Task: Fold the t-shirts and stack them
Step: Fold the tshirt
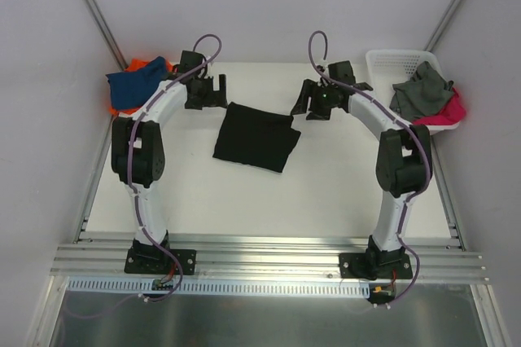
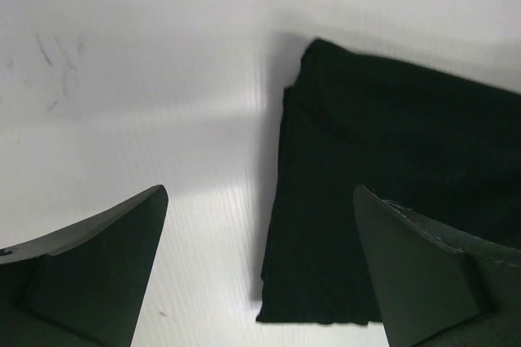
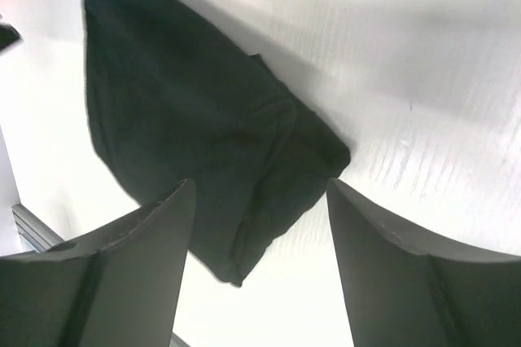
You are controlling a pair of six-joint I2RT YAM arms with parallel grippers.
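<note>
The left gripper grabs the folded black t-shirt (image 1: 256,137) by its edge nearest the blue t-shirt next, to stack it there still folded.
A folded black t-shirt (image 1: 256,137) lies flat in the middle of the table. My left gripper (image 1: 210,91) hovers just beyond its far left corner, open and holding nothing. In the left wrist view the black t-shirt (image 2: 383,168) lies below, its left edge between the spread fingers of the left gripper (image 2: 260,192). My right gripper (image 1: 309,103) hangs off the shirt's far right corner, also open. The right wrist view shows the right gripper (image 3: 260,182) above a thick folded corner of the black t-shirt (image 3: 179,111), touching nothing. A blue t-shirt (image 1: 137,82) rests on an orange t-shirt (image 1: 140,63) at the far left.
A white slotted basket (image 1: 389,59) stands at the back right with a grey garment (image 1: 422,93) and a pink one (image 1: 446,112) in it. Metal rails run along the near edge (image 1: 269,261). Grey walls close in on both sides.
</note>
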